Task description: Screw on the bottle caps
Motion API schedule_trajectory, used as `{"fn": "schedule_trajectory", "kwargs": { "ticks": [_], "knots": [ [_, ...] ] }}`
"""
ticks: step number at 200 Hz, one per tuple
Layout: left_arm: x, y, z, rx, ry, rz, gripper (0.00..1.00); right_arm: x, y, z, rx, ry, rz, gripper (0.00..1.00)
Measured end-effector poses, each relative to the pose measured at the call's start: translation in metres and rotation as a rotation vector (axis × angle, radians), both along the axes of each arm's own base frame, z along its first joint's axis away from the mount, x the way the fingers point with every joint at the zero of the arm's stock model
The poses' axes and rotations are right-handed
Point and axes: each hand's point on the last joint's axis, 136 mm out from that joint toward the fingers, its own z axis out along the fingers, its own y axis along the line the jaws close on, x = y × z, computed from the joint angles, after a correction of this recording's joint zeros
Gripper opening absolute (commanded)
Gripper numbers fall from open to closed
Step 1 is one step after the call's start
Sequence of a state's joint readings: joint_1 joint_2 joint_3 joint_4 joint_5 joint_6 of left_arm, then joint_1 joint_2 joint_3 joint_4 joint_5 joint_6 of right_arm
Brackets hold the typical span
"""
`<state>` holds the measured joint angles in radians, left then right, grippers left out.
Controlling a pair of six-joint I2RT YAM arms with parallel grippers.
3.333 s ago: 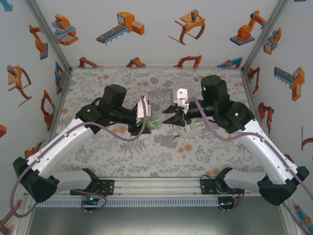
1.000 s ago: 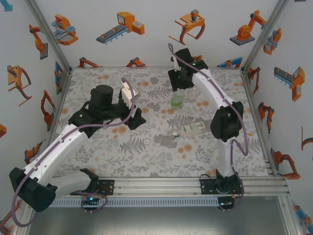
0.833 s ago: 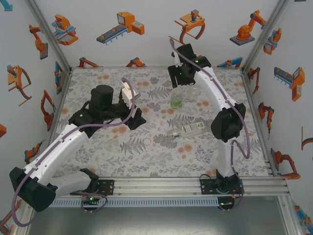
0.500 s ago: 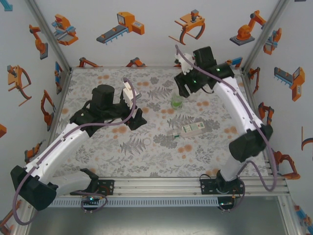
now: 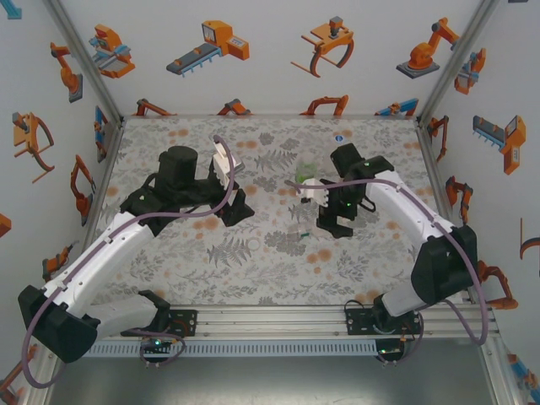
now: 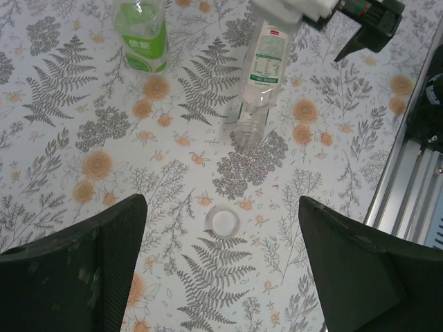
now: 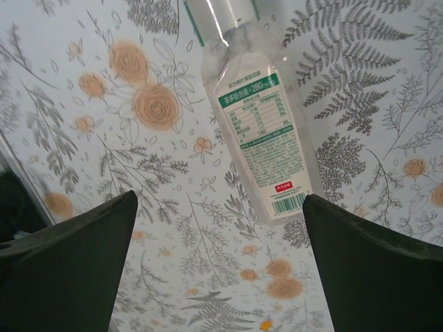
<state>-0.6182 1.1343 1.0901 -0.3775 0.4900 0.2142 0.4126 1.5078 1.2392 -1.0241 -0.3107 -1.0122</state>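
Note:
The clear bottle is lying down, and my right gripper will grab it next across its labelled body (image 7: 267, 140). The bottle's opening then stays free, so I can hand the bottle upright to my left gripper.
A clear bottle (image 7: 266, 142) with a white-and-green label lies on its side on the floral mat, its open mouth (image 6: 248, 131) toward the left side. My right gripper (image 7: 218, 270) hangs open just above the bottle's base end, holding nothing, and in the top view the right gripper (image 5: 335, 226) covers most of that bottle. A green-labelled bottle (image 6: 142, 34) stands upright further back (image 5: 305, 171). A white cap (image 6: 225, 221) lies flat on the mat (image 5: 253, 245). My left gripper (image 6: 221, 277) is open above that cap, apart from it (image 5: 240, 209).
A small blue cap (image 5: 338, 135) lies near the back wall. The aluminium rail (image 5: 270, 319) with both arm bases runs along the near edge. Printed walls close in the left, right and back sides of the mat (image 5: 169, 261).
My right arm left the green bottle standing at the back, swung toward the near side over the lying bottle, and its jaws opened wider. The left arm shifted a little sideways and its jaws opened wider.

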Motion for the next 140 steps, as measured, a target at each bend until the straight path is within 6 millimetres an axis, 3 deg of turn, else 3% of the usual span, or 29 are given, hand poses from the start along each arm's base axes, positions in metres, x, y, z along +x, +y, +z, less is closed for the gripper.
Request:
{"fn": "schedule_trajectory", "kwargs": {
  "ticks": [46,99,140],
  "knots": [
    [-0.002,0.000,-0.004,0.000,0.008,-0.008,0.82,0.015,0.004,-0.028,-0.054,-0.049,0.109,0.98],
    [-0.005,-0.002,-0.006,-0.006,0.021,-0.022,0.82,0.017,0.020,-0.068,-0.057,0.044,0.206,0.88],
    [-0.004,-0.002,-0.005,-0.014,0.029,-0.016,0.81,0.016,0.036,-0.090,-0.034,0.084,0.231,0.63]
  ]
}}
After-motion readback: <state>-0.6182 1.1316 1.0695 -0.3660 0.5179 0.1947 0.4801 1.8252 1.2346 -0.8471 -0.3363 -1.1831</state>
